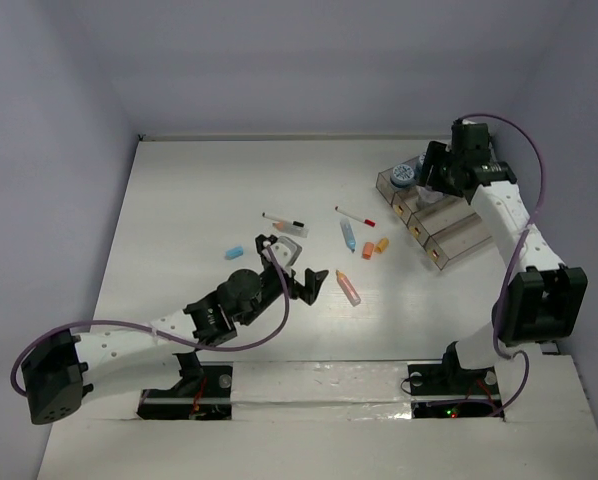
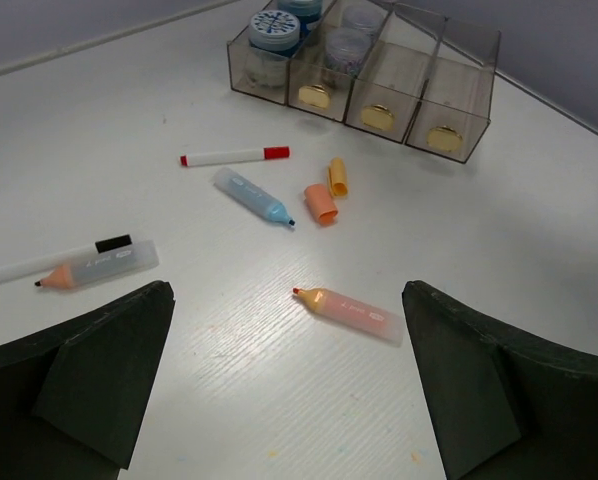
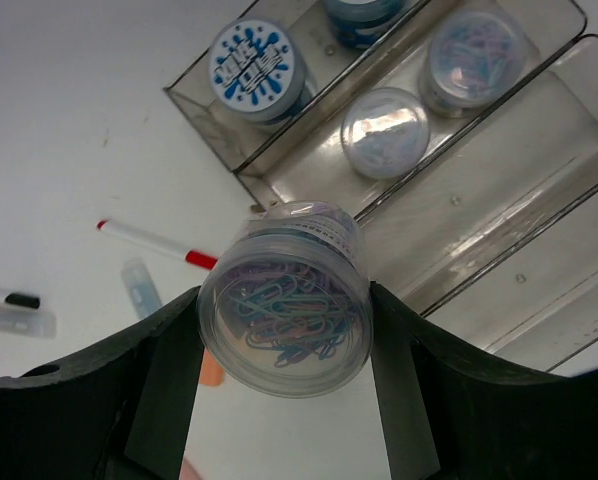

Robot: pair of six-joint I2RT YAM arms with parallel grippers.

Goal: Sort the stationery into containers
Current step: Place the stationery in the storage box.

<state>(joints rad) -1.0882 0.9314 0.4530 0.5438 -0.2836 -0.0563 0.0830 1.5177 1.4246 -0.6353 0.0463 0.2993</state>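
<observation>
My right gripper should bring the paper clip jar down between the tray's dividers before releasing it: the jar has its lower end (image 3: pixel 309 217) above the front rim of the tray's section.
My right gripper (image 3: pixel 284 325) is shut on a clear round jar of coloured paper clips (image 3: pixel 284 300), held above the smoky organiser tray (image 3: pixel 479 215). In the tray stand a jar with a blue patterned lid (image 3: pixel 251 62) and two clear jars (image 3: pixel 384 130). My left gripper (image 2: pixel 287 292) hangs open and empty over the table, with a pink highlighter (image 2: pixel 349 310) lying between its fingers. Farther off lie a blue highlighter (image 2: pixel 254 197), two orange caps (image 2: pixel 321 203), a red-capped white pen (image 2: pixel 234 156), a black-capped white pen (image 2: pixel 54 260) and an orange-tipped highlighter (image 2: pixel 97 267).
In the top view the tray (image 1: pixel 449 235) sits at the right, under the right gripper (image 1: pixel 437 180). A light-blue highlighter cap (image 1: pixel 235 250) lies left of the left gripper (image 1: pixel 297 268). White walls close the table at the back and sides.
</observation>
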